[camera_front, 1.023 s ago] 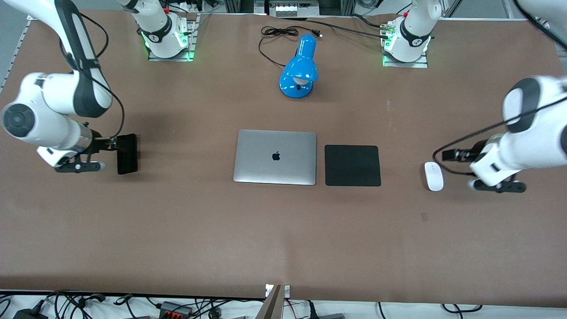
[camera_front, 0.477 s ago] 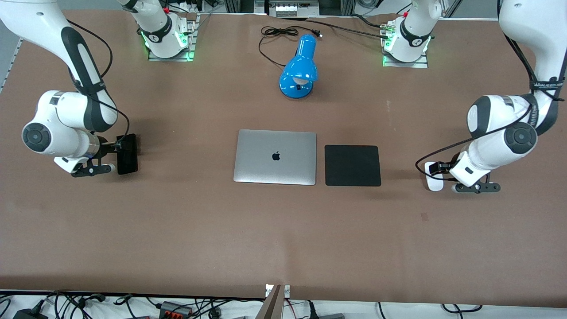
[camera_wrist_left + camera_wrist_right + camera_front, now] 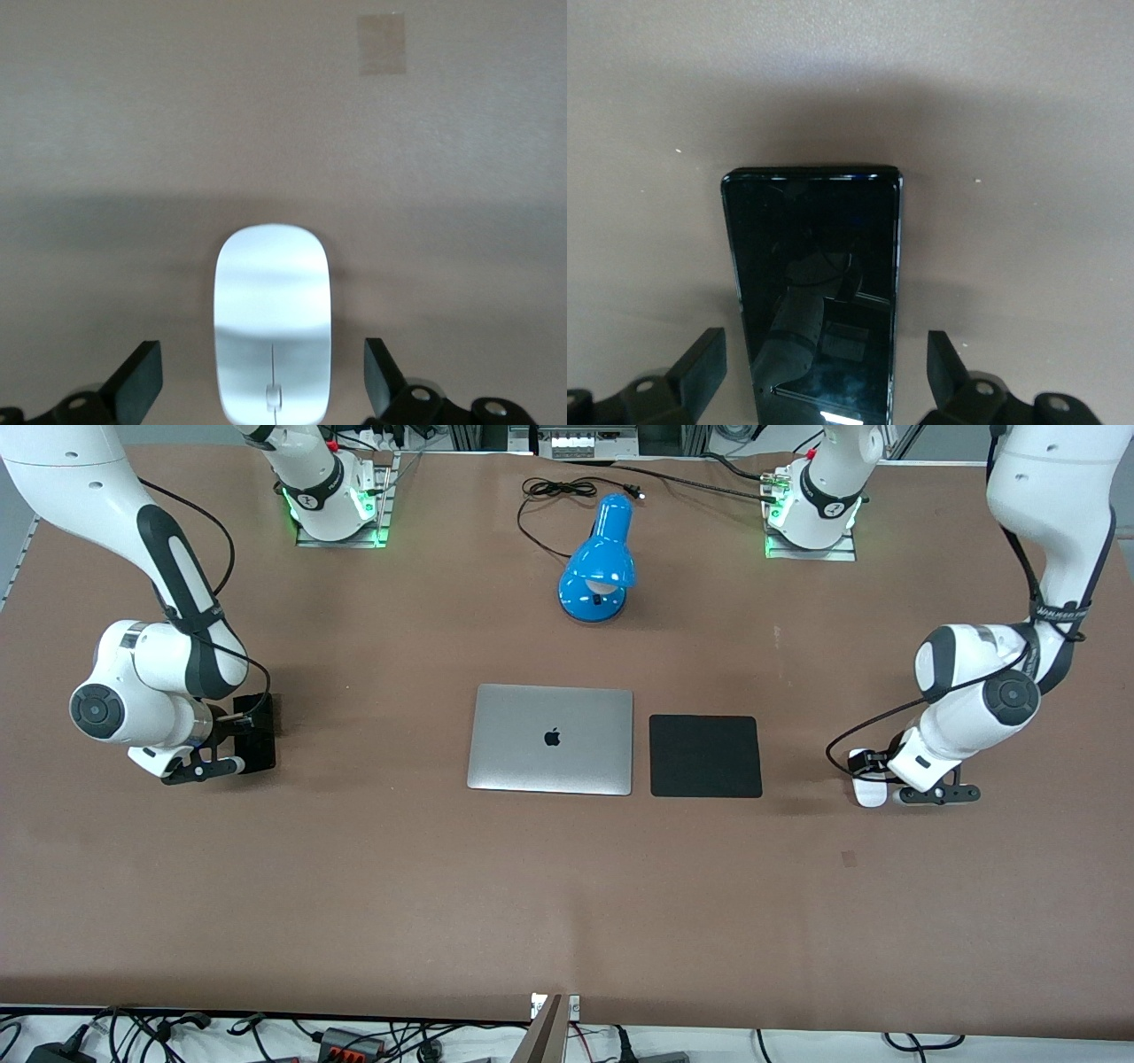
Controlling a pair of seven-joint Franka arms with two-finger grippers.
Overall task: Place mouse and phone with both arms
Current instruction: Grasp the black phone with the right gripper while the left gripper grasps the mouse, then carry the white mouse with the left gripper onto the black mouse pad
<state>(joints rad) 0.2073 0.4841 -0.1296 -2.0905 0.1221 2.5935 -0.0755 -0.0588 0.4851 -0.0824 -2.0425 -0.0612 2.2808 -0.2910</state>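
I will next grab the mouse by its long sides with my left gripper, so that I can put the white mouse point(image 3: 869, 790) on the black mouse pad point(image 3: 703, 755).
The white mouse point(image 3: 869, 790) lies on the table toward the left arm's end, mostly covered by the left hand. In the left wrist view the mouse point(image 3: 272, 323) lies between the fingers with a gap on each side. My left gripper point(image 3: 263, 381) is open low over it. The black phone point(image 3: 258, 735) lies toward the right arm's end. In the right wrist view the phone point(image 3: 813, 292) lies between the fingers, clear of both. My right gripper point(image 3: 824, 372) is open low over it.
A closed silver laptop point(image 3: 551, 739) lies mid-table with a black square mouse pad point(image 3: 705, 755) beside it toward the left arm's end. A blue desk lamp point(image 3: 600, 562) with its cable stands farther from the camera. A small tape patch point(image 3: 381, 44) marks the table.
Both arms have swung inward and down: the left gripper has come over the mouse and the right gripper over the phone. Mouse and phone have not moved.
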